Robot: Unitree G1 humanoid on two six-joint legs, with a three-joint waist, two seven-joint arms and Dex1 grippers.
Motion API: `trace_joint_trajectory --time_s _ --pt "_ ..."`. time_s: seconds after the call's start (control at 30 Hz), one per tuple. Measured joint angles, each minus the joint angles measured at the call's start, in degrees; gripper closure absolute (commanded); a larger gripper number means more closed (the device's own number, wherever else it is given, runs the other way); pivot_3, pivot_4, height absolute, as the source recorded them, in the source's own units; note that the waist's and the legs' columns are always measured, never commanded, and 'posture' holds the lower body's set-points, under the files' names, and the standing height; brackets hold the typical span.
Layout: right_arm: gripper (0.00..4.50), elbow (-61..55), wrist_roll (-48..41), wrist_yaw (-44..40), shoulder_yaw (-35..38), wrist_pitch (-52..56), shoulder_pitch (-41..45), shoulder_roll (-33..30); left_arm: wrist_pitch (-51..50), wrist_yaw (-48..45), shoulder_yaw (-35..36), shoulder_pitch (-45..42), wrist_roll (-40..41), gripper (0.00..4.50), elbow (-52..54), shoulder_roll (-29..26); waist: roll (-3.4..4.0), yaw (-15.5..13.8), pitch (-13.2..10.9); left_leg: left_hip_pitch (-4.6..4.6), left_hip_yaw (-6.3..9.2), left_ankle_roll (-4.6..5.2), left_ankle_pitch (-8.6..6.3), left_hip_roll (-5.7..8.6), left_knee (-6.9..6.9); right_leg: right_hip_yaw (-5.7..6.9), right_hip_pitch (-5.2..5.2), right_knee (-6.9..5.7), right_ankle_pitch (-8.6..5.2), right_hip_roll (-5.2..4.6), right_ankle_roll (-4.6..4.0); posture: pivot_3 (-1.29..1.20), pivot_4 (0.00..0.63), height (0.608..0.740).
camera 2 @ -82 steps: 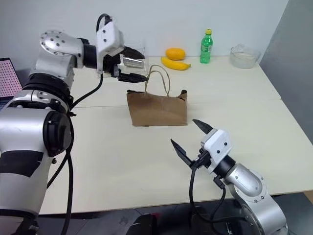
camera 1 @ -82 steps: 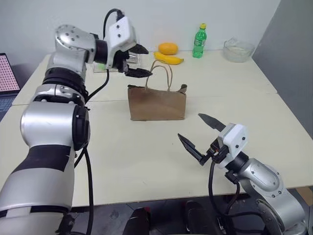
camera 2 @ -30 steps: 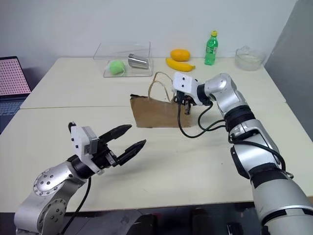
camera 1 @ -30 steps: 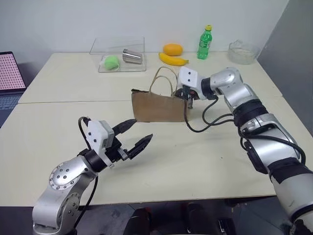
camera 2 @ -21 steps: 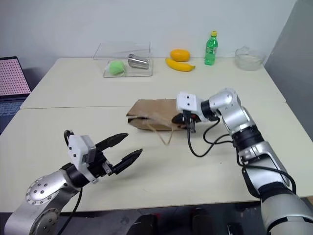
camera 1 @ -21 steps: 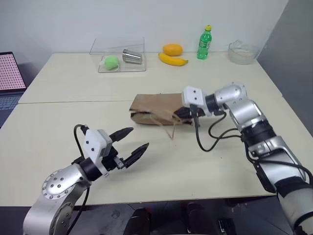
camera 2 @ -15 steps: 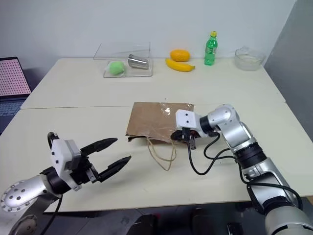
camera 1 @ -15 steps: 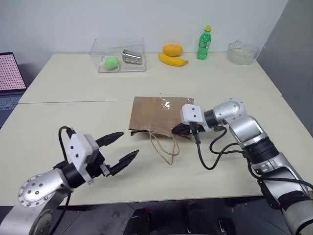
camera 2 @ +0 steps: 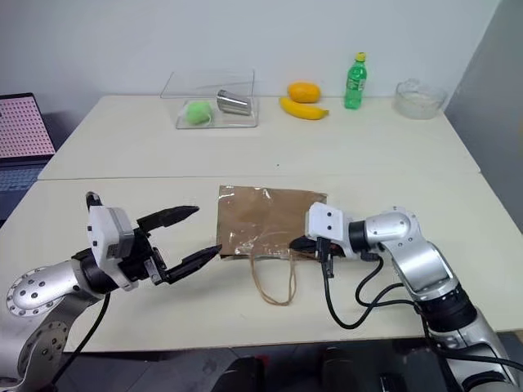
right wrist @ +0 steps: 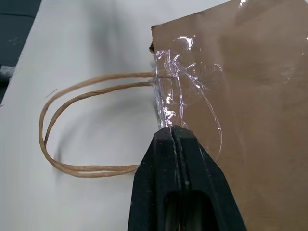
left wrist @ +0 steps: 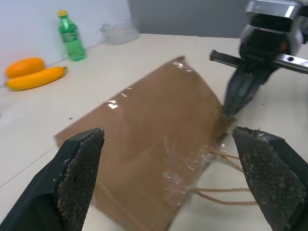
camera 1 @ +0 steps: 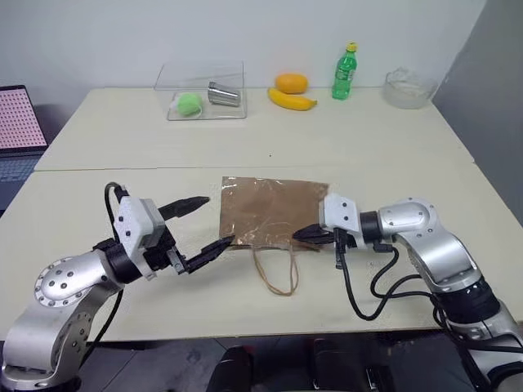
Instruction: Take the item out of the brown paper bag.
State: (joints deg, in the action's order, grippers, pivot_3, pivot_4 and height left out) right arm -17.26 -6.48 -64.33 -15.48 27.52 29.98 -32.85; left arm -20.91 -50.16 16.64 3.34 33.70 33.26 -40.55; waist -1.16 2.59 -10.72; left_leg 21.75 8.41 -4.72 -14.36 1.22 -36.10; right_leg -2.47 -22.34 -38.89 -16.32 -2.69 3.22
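Note:
The left gripper grabs the bag by a cord handle (camera 1: pixel 262 276) looping out slack past the bag's opening next, since the brown paper bag (camera 1: pixel 274 208) lies flat on the tabletop.
The brown paper bag (camera 1: pixel 274 208) lies flat on the table, its mouth and two cord handles (camera 1: pixel 274 273) turned toward me. Clear tape shines along its rim (right wrist: pixel 168 91). My right gripper (camera 1: pixel 304 234) is shut on the rim at the bag's right front corner, fingertips pressed together (right wrist: pixel 172 130). At the bag's left edge my left gripper (camera 1: pixel 217 220) is open wide, one finger (left wrist: pixel 79 178) on each side of my left wrist view, nothing between them. The item is hidden.
Along the table's far side stand a clear box (camera 1: pixel 202 90) holding a green ball and a metal cup, an orange (camera 1: pixel 292 82), a banana (camera 1: pixel 292 100), a green soda bottle (camera 1: pixel 345 71) and a glass bowl (camera 1: pixel 406 86). A laptop (camera 1: pixel 16 122) sits far left.
The bag went from standing upright to lying flat, and my shut right gripper pulled it toward me. My left gripper came up to the bag's left edge and opened wider.

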Motion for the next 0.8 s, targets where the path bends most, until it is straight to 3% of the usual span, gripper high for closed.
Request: trace_joint_trajectory --time_s 0.1,0.2,0.33,0.5,0.8 --pt "4.5 -4.0 -3.1 2.6 3.5 0.8 -2.7 0.4 3.1 -3.0 -1.0 0.1 -1.6 0.02 -1.8 -0.8 0.0 -0.4 0.0 0.03 0.05 0.0 0.0 0.02 0.0 0.03 0.02 0.02 0.0 0.0 0.0 0.0 0.15 0.74" --pt "3.89 -8.1 -6.3 5.7 8.0 2.0 -7.2 0.5 7.9 -5.8 -2.7 -2.4 -5.1 0.0 -6.4 -1.9 -0.01 -0.8 0.0 0.04 0.06 0.0 0.0 0.03 0.0 0.05 0.02 0.04 0.0 -0.01 0.0 0.0 0.15 0.74" --pt "2.48 -15.7 -11.2 9.8 13.8 5.5 -16.3 0.4 19.3 -10.3 -6.9 -7.2 -11.8 0.0 -14.1 -2.3 -0.02 -1.1 0.0 0.07 0.06 0.0 0.0 0.07 0.01 0.06 0.04 0.14 0.0 -0.04 0.0 0.0 0.15 0.74" --pt "0.75 -24.6 -15.1 14.6 14.8 9.4 -25.8 0.0 31.4 -13.3 -12.5 -12.2 -17.2 0.0 -21.8 -0.7 -0.01 -0.6 0.0 0.03 0.02 0.0 0.0 0.03 0.03 0.02 0.04 0.09 0.0 -0.03 0.01 0.0 0.15 0.74" --pt "0.75 -31.0 -15.1 21.6 13.2 11.2 -33.4 -1.2 45.3 -18.5 -21.4 -20.4 -22.9 0.0 -34.3 0.4 -0.02 -0.7 0.0 0.01 0.01 0.01 0.0 0.01 -0.01 0.01 0.05 0.07 -0.02 0.02 0.04 0.0 0.15 0.74"
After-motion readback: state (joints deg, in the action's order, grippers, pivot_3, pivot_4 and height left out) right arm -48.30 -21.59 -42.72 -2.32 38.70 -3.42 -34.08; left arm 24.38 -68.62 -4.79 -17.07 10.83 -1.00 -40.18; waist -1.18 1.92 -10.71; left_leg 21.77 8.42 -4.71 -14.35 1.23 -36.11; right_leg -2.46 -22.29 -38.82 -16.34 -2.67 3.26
